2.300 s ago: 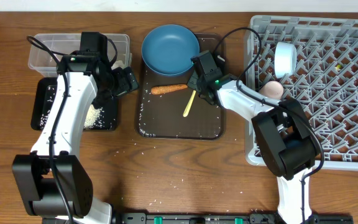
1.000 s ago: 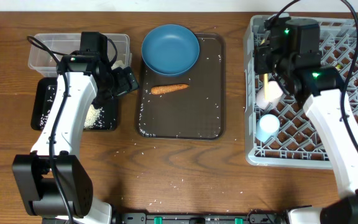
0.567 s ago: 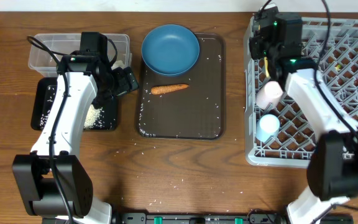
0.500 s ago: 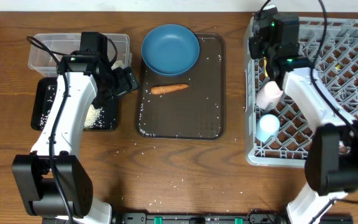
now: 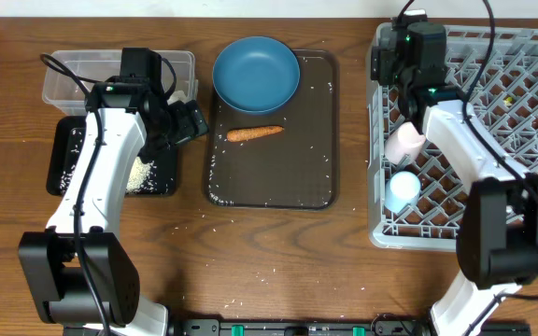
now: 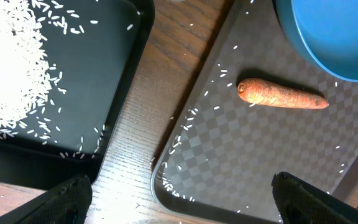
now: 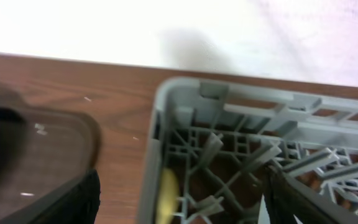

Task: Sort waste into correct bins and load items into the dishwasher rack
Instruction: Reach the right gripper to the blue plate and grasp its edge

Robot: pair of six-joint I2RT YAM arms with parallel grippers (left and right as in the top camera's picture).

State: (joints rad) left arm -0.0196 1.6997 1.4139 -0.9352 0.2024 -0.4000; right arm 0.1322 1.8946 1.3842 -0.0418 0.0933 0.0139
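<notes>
I should grab the dark blue plate (image 5: 256, 73) with my right gripper by the side of its rim that faces the grey rack, so the plate's free edge can slot in upright.
The blue plate (image 5: 256, 73) and the orange carrot (image 5: 254, 133) lie on the brown serving tray (image 5: 316, 177). My left gripper (image 5: 192, 121) hangs open between the black tray (image 5: 68, 177) and that serving tray; in its wrist view the carrot (image 6: 281, 95) lies ahead of the spread fingers (image 6: 67, 199). My right gripper (image 5: 388, 63) stands open over the far-left corner of the grey rack (image 5: 530, 140). The yellow spoon (image 7: 166, 194) lies inside that corner, free of the fingers (image 7: 73, 199). A pink cup (image 5: 404, 143) and a light blue cup (image 5: 402, 189) rest in the rack.
A clear tub (image 5: 68, 79) stands behind the black tray, which holds a pile of rice (image 5: 141, 175). Rice grains are scattered on the serving tray and on the wooden table (image 5: 250, 271). The left arm spans the table's left side.
My right gripper has opened and let go of the yellow spoon, which now lies in the rack's corner. It has moved from over the serving tray to the rack's far-left corner. The left arm has not moved.
</notes>
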